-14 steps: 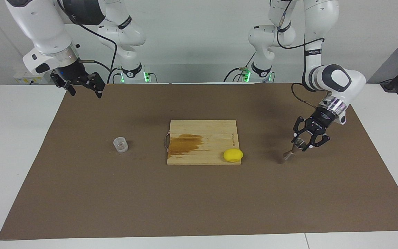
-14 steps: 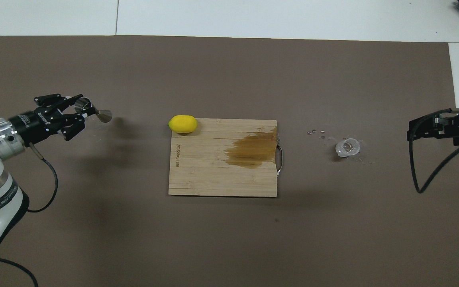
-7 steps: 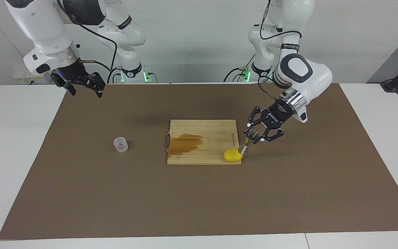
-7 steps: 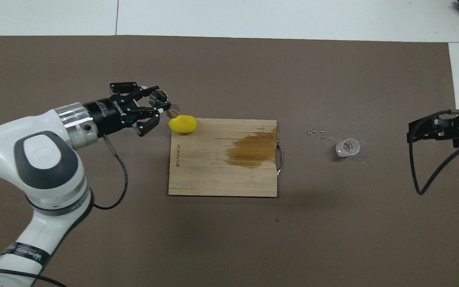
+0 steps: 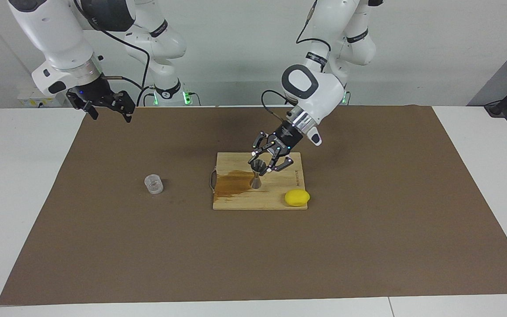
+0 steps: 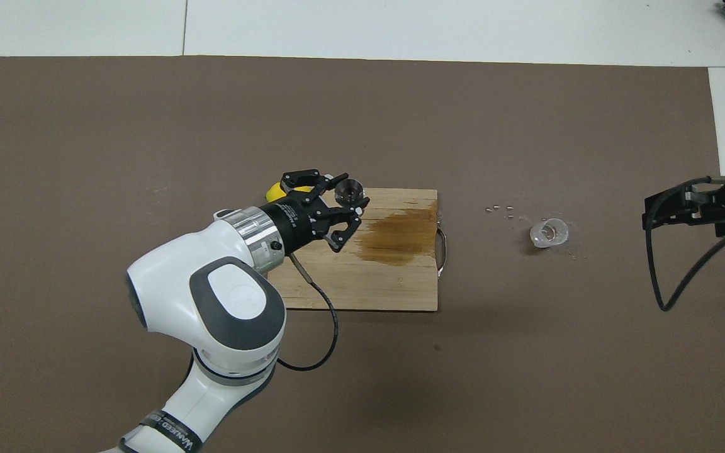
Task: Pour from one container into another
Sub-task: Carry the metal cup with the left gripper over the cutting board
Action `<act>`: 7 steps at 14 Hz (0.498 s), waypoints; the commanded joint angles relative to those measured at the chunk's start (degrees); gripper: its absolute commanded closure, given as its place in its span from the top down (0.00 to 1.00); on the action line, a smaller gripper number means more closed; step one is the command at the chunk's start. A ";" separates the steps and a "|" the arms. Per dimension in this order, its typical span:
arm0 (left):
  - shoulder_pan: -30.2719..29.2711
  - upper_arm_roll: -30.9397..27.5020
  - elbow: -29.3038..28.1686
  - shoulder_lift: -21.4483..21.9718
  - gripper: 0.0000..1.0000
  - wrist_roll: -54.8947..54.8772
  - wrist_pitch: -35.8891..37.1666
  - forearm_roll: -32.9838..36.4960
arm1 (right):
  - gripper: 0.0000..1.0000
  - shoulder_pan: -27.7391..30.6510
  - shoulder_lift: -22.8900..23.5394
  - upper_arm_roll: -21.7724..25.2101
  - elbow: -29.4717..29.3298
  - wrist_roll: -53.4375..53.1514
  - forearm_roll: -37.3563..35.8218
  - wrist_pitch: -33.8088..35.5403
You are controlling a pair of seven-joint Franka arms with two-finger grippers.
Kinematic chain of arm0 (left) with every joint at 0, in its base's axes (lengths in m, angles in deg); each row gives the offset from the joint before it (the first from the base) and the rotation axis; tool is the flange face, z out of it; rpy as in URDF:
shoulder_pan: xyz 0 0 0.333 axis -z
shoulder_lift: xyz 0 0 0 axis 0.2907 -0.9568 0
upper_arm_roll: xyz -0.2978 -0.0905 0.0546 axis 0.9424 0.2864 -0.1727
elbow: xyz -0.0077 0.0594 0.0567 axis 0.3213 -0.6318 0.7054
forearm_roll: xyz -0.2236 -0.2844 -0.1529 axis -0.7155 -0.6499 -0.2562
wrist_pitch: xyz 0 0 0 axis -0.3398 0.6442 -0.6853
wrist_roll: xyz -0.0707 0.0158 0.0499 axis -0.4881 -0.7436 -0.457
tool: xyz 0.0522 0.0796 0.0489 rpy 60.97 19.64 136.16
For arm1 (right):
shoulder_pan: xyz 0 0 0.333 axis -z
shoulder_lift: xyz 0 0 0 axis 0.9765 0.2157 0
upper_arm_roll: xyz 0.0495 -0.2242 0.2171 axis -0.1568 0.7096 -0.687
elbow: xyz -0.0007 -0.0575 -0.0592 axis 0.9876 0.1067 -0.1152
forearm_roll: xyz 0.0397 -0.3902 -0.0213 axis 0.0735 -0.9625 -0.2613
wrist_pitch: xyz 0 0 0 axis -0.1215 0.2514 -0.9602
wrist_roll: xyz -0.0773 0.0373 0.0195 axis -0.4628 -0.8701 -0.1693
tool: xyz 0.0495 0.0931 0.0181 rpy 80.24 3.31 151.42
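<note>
My left gripper holds the steel jigger and should keep holding it, as the jigger is still above the wooden cutting board and it's too early to let go. I should move it about 6 cm toward the board's metal handle and lower it about 5 cm first, then open my gripper.
My left gripper [image 5: 262,165] [image 6: 347,195] is shut on the upper cone of the steel jigger [image 5: 257,175] [image 6: 350,190]. It holds the jigger upright over the wooden cutting board [image 5: 275,193] [image 6: 369,283], at the edge of a dark wet stain [image 5: 236,182] [image 6: 400,233]. Whether the jigger's foot touches the board I cannot tell. The clear glass cup [image 5: 153,184] [image 6: 549,233] stands alone on the brown mat toward the right arm's end. My right gripper [image 5: 109,116] [image 6: 647,214] waits open in the air at that end, holding nothing.
A yellow lemon [image 5: 297,197] [image 6: 274,189] lies on the board's corner toward the left arm's end, partly covered by my left gripper from above. Small droplets [image 6: 501,207] dot the mat beside the cup. The board's metal handle [image 6: 443,248] faces the cup.
My left gripper has carried the jigger from the left arm's end of the mat, past the lemon, to over the board. The jigger went from tilted to upright. The right arm barely moved.
</note>
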 commanded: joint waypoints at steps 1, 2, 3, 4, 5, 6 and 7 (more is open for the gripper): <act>2.41 -1.18 7.74 -6.87 0.00 0.37 -1.58 -1.39 | 1.00 0.79 -1.55 -0.07 1.41 0.51 1.19 -0.28; 3.63 -1.27 8.02 -7.14 0.00 0.37 -2.19 -1.31 | 1.00 0.79 -1.55 0.01 1.49 -0.62 1.19 -0.63; 4.52 -1.27 8.02 -7.49 0.00 0.37 -2.81 -1.22 | 1.00 0.70 -1.47 0.02 1.50 -3.07 1.19 -1.24; 5.22 -1.27 7.93 -8.10 0.00 0.37 -3.34 -1.22 | 1.00 0.44 -1.29 0.02 1.50 -6.23 1.10 -1.33; 5.49 -1.27 7.85 -8.20 0.00 0.37 -3.43 -1.13 | 1.00 0.35 -1.12 -0.07 1.67 -9.22 1.10 -1.33; 5.58 -1.27 7.76 -8.29 0.00 0.37 -3.43 -1.13 | 1.00 0.35 -0.77 -0.07 1.76 -12.29 1.10 -1.42; 5.75 -1.27 7.67 -8.37 0.00 0.37 -3.52 -1.04 | 1.00 0.43 -0.41 -0.07 1.67 -15.89 1.10 -1.60</act>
